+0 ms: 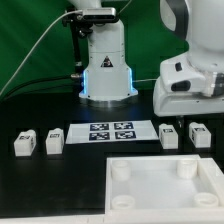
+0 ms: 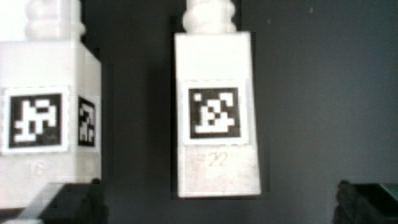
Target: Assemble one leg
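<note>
My fingers, above the white leg, would miss it now; my gripper must lower first, then close.
Several small white legs lie on the black table. Two are at the exterior view's left and two at its right. My gripper hangs just above the right pair. In the wrist view one leg lies lengthwise, tag up, centred between my dark fingertips, and its end reaches the gap between them. A second leg lies beside it. My gripper is open and holds nothing.
The large white tray-like piece with round corner sockets lies at the front. The marker board lies in the middle between the leg pairs. The robot base stands behind it.
</note>
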